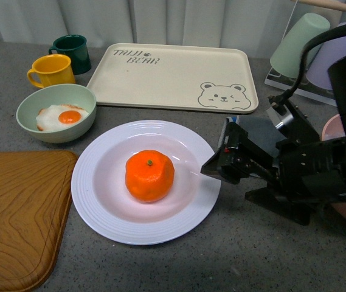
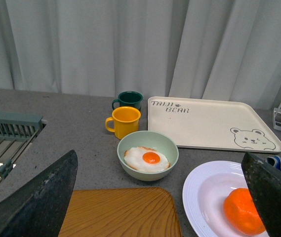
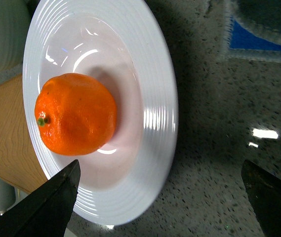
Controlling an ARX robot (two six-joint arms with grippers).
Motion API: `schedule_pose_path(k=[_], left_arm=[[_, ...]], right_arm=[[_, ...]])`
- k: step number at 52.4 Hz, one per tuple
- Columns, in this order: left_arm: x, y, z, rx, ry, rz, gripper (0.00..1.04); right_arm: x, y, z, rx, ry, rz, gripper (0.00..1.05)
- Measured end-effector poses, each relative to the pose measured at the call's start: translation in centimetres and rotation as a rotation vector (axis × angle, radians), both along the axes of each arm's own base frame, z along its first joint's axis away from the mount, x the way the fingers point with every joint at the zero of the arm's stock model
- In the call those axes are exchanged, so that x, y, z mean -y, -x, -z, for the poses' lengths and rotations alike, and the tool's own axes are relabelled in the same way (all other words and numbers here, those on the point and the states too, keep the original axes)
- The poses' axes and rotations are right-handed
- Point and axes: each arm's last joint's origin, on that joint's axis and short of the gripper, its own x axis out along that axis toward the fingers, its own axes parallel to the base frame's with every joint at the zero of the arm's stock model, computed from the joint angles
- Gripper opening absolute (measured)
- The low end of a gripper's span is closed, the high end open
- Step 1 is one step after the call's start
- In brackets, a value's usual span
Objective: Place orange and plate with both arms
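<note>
My right gripper grabs the plate by its rim (image 3: 155, 153) next, to carry the orange and plate together onto the cream bear tray.
The orange (image 1: 149, 176) sits in the middle of the white plate (image 1: 93, 182) on the grey counter. My right gripper (image 1: 218, 152) is open and empty, low at the plate's right rim, pointing toward the orange. In the right wrist view the orange (image 3: 76, 113) lies in the plate (image 3: 155, 113), and the gripper (image 3: 162, 207) is spread wide at the plate's edge. My left gripper (image 2: 157, 207) is open and empty, out of the front view. It looks over the counter, with the plate (image 2: 204, 197) and the orange (image 2: 241, 210) by one finger (image 2: 273, 192).
A pale green bowl with a fried egg (image 1: 56, 112), a yellow mug (image 1: 52, 70) and a dark green mug (image 1: 72, 52) stand at the back left. A cream bear tray (image 1: 173, 76) lies behind the plate. A wooden board (image 1: 14, 213) is at the front left. Upturned cups (image 1: 297, 45) stand at the back right.
</note>
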Motion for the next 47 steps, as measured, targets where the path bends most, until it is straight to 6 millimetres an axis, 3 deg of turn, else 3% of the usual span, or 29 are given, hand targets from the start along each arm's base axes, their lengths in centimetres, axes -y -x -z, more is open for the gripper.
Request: schedule_pose_path(k=[16,40,47], left_arm=[[0.0,0.0,0.0,0.000,0.000,0.000,0.98],[0.0,0.0,0.0,0.000,0.000,0.000,0.98],[0.0,0.0,0.0,0.000,0.000,0.000,0.98]], right_arm=[[-2.0,-2.5,1.5,-0.101,-0.035,0.016,0.95],[-3.0,-4.3,3.1,-0.258,0.010,0.091,0.28],[-3.2,-4.4,3.0,-0.267,-0.004,0.078,0.15]])
